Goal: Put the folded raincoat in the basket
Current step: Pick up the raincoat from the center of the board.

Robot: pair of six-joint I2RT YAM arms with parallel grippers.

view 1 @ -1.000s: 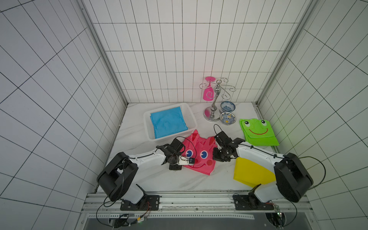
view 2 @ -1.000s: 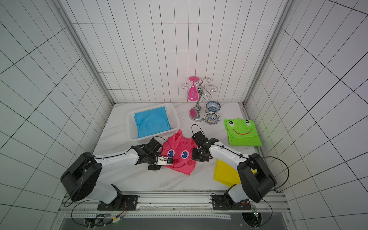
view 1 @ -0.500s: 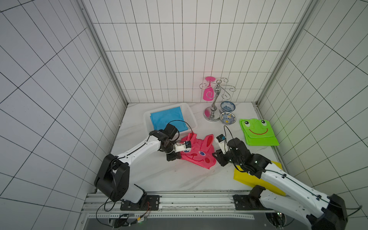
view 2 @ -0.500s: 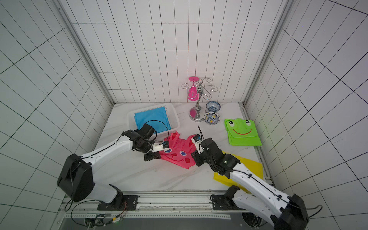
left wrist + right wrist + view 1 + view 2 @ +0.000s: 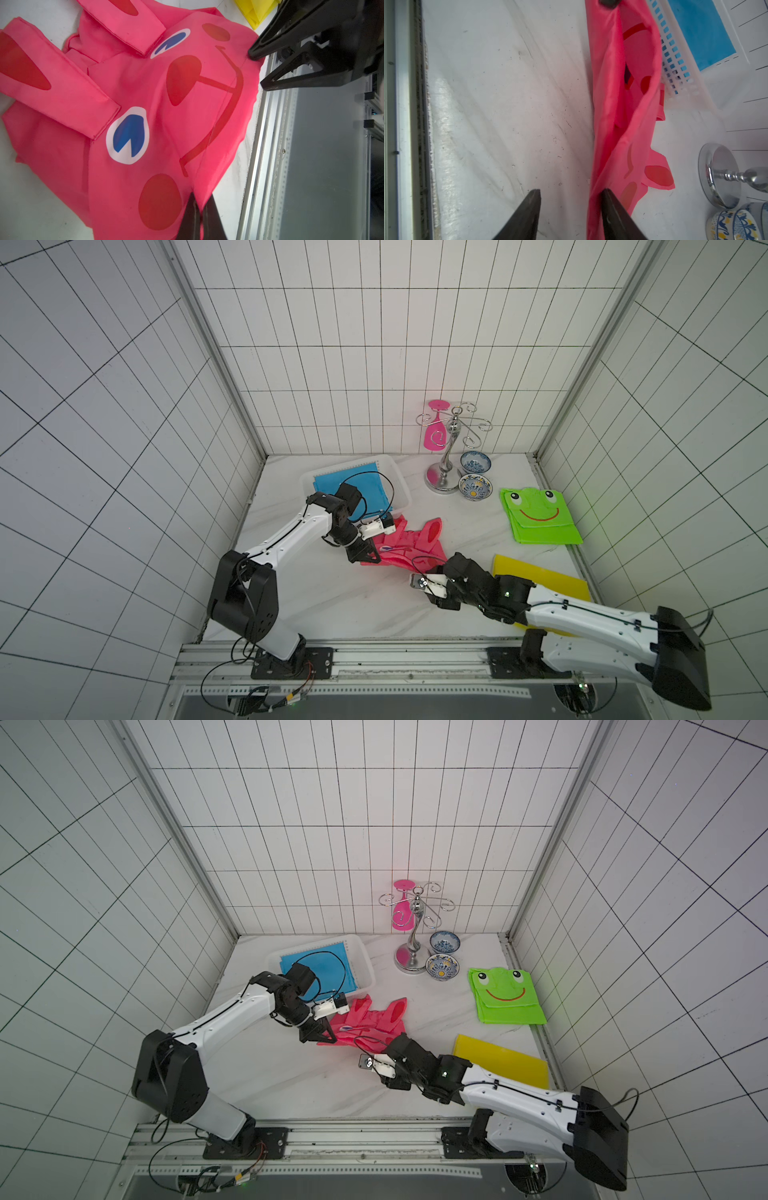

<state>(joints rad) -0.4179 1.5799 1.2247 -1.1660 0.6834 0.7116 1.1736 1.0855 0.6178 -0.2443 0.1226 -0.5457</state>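
The pink raincoat's near edge is next for my right gripper to grip, apart from my left gripper, to lay it flat in the basket.
A pink raincoat with a rabbit face lies bunched on the table just in front of the white mesh basket; both also show in a top view, raincoat and basket. My left gripper is shut on the raincoat at its edge and holds that side raised; in a top view it is. My right gripper stands open with the raincoat's edge between its fingers. One finger rests beside the raincoat's near edge. A blue folded raincoat lies in the basket.
A green frog raincoat lies at the right and a yellow folded one sits partly under my right arm. A chrome stand with a pink glass and two patterned bowls stand at the back. The metal rail runs along the front.
My right gripper has moved toward the front, open, to take the pink raincoat's near edge. The left gripper keeps its grip, and the raincoat has bunched up nearer the basket.
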